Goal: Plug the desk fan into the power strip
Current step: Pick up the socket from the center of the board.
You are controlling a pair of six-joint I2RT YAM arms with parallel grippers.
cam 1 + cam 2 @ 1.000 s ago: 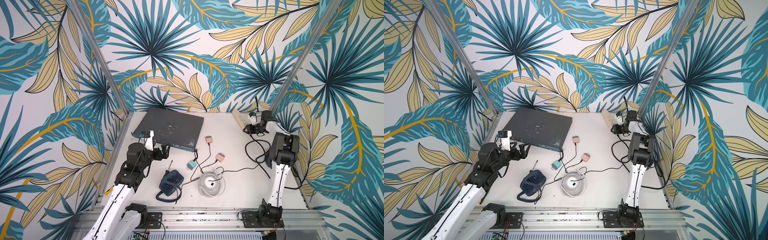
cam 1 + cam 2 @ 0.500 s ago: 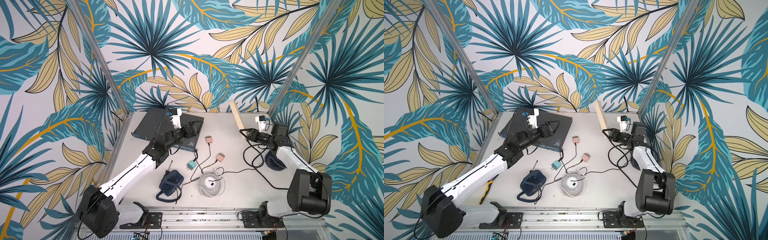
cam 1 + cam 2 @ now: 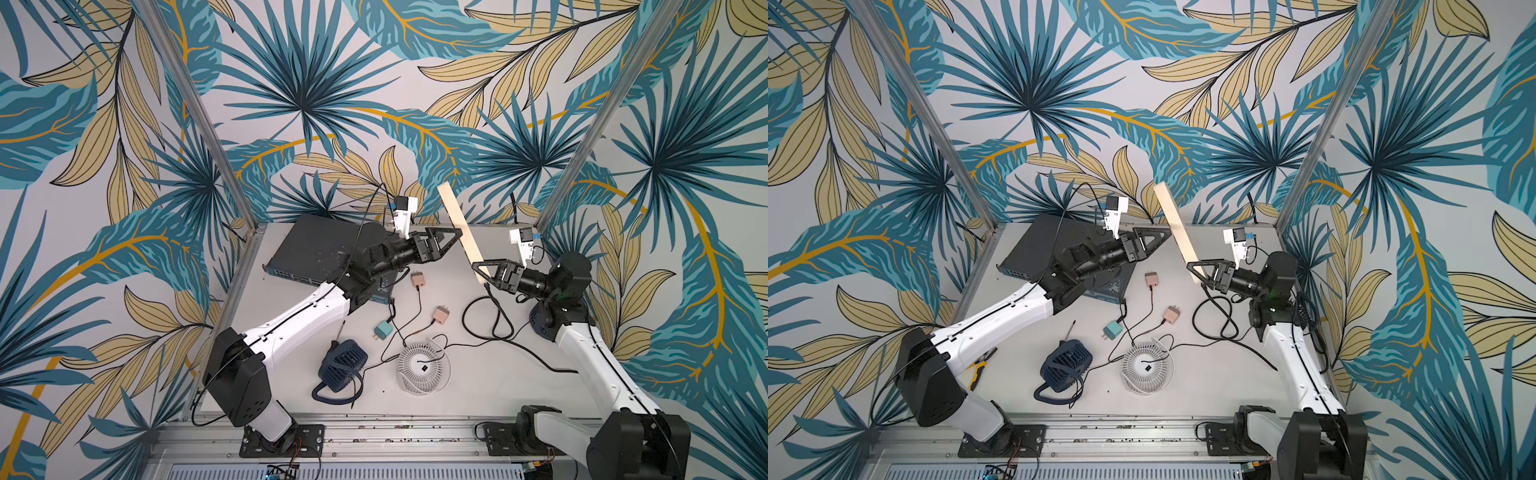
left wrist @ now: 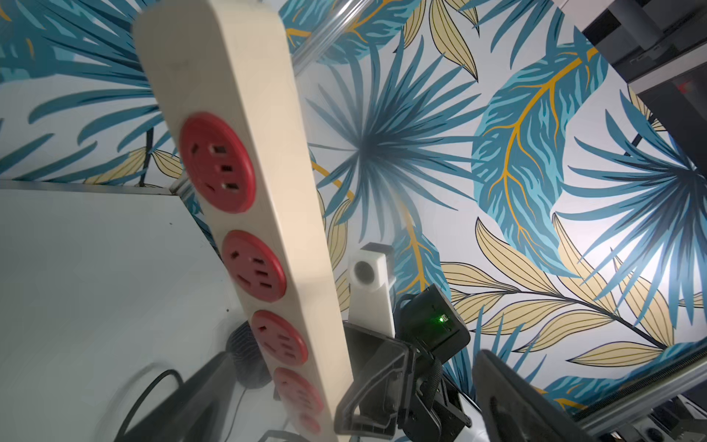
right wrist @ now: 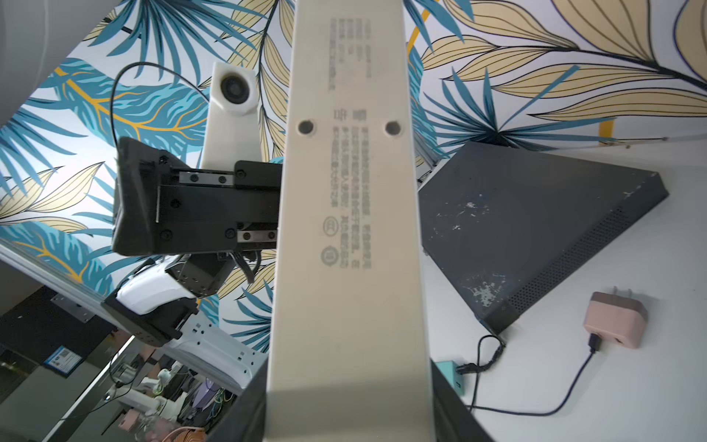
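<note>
The left gripper grabs the middle of the power strip from its red socket side next, to lay the strip on its back, sockets free for plugging.
The cream power strip (image 3: 459, 226) (image 3: 1173, 224) hangs tilted in the air over the back of the table. My right gripper (image 3: 482, 270) (image 5: 348, 421) is shut on its lower end, where the thick black cord (image 3: 494, 316) leaves. The plain printed back (image 5: 348, 229) faces the right wrist view; the red sockets (image 4: 216, 168) face the left wrist view. My left gripper (image 3: 456, 233) (image 4: 354, 356) stands open at the strip's middle, holding nothing. A white round fan (image 3: 424, 370) and a navy fan (image 3: 343, 365) lie near the front.
A dark grey network switch (image 3: 320, 249) lies under my left arm. Two pink plug adapters (image 3: 417, 280) (image 3: 440, 316) and a teal one (image 3: 383, 330) lie mid-table with thin cables. A screwdriver (image 3: 338, 332) and yellow pliers (image 3: 978, 368) sit to the left.
My right gripper has lifted the power strip off the back of the table and tilted it upright. My left arm has stretched out from the left edge, across the switch, to the strip.
</note>
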